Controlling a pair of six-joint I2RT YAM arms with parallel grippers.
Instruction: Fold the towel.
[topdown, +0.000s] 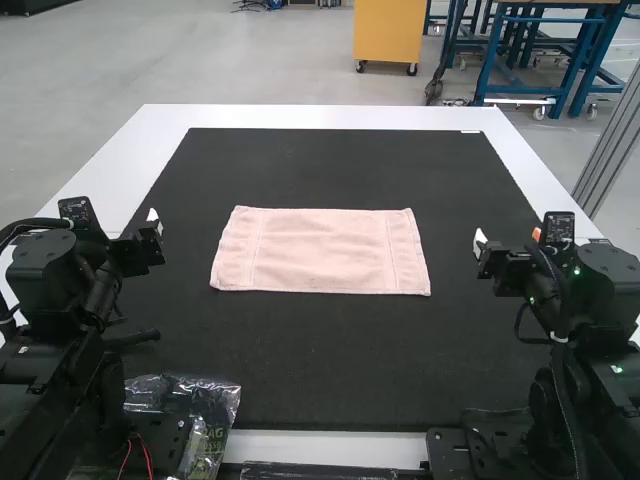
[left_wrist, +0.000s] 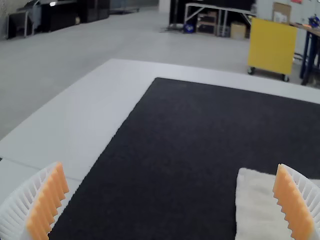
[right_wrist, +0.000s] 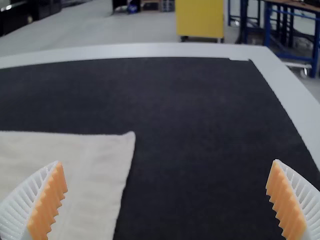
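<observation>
The towel (topdown: 320, 251) is to be folded, so my right gripper needs to grip its far corner (topdown: 407, 213) next.
A pale pink towel (topdown: 320, 250) lies spread flat in the middle of the black mat, its long sides running left to right. My left gripper (topdown: 155, 225) is off the towel's left side, above the mat's left edge. On the other side, my right gripper (topdown: 480, 243) stands to the right of the towel, not touching it. In the left wrist view, the left gripper (left_wrist: 172, 200) is wide open, with part of the towel (left_wrist: 257, 205) beyond it. The right gripper (right_wrist: 167, 197) is also wide open in the right wrist view, where a towel corner (right_wrist: 100, 165) shows.
The black mat (topdown: 330, 350) covers most of the white table (topdown: 330, 118). A crumpled clear plastic bag (topdown: 205, 405) lies by the left arm's base at the near edge, and a dark bar (topdown: 320, 471) runs along the near side.
</observation>
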